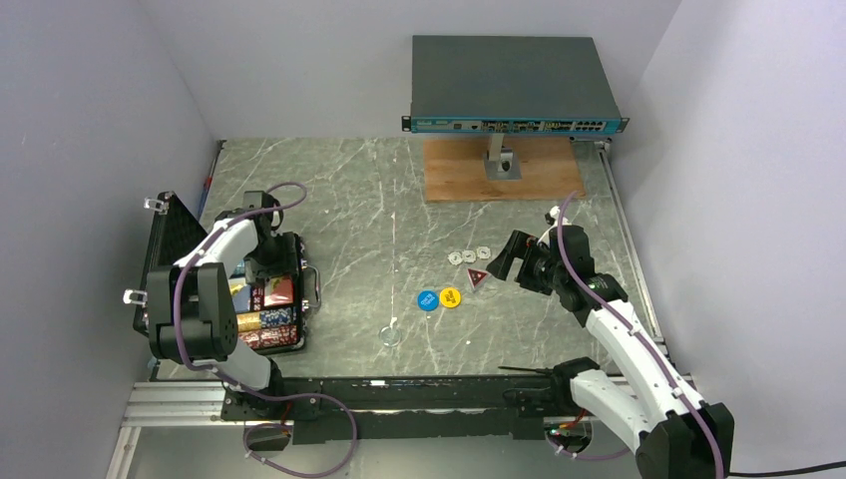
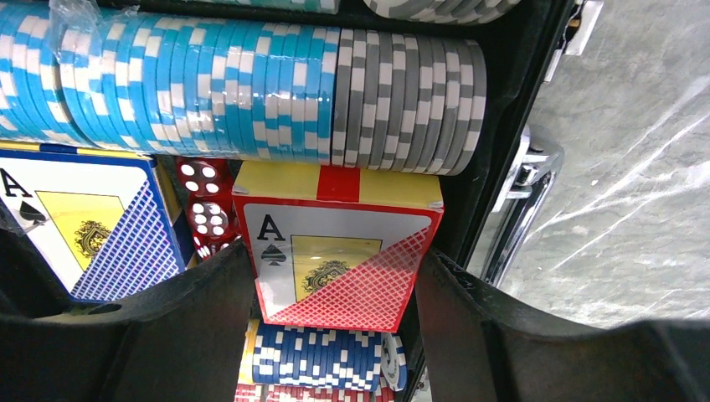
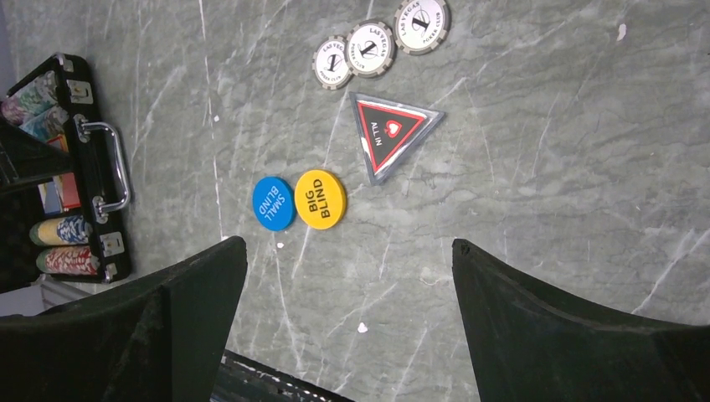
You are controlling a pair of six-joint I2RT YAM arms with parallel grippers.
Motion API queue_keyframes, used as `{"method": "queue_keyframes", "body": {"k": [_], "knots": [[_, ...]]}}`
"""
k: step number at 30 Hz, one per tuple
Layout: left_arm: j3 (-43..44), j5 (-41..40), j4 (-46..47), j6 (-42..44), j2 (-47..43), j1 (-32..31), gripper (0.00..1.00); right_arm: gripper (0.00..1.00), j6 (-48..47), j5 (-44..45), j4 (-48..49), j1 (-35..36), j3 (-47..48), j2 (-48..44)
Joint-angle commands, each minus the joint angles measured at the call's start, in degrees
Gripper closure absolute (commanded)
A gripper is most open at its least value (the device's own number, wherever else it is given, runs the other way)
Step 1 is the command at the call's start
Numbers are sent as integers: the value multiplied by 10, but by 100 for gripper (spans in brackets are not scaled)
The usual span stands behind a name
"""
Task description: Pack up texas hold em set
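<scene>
My left gripper should open now, because the red-yellow card box is over its slot inside the case, beside the red dice.
The black briefcase (image 1: 303,344) lies open at the left, lid (image 1: 170,249) upright, silver handle (image 1: 315,289) facing the table's middle. My left gripper (image 1: 267,271) is down inside it, and in the left wrist view the gripper (image 2: 335,276) is shut on the red-yellow card box (image 2: 335,243), above a row of blue chips (image 2: 318,356). A blue disc (image 1: 427,299), yellow disc (image 1: 450,296), red triangular token (image 1: 478,277) and three silvery chips (image 1: 469,255) lie mid-table. My right gripper (image 1: 504,261) hovers open just right of them, above bare table (image 3: 347,251).
A big grey network switch (image 1: 514,85) stands on a post over a wooden board (image 1: 459,175) at the back. A small clear ring (image 1: 391,334) lies near the front. Inside the case are a blue card box (image 2: 92,222), red dice (image 2: 205,201) and light-blue chips (image 2: 184,84).
</scene>
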Motion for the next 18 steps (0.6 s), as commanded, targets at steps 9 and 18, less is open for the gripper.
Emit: {"method": "queue_keyframes", "body": {"k": [9,18], "knots": [[-18,27,5,-8,-49,-1,25,7,16,-9,31,1,11,10],[50,26,-7,-7,-86,-1,17,7,6,-2,29,2,19,25]]}}
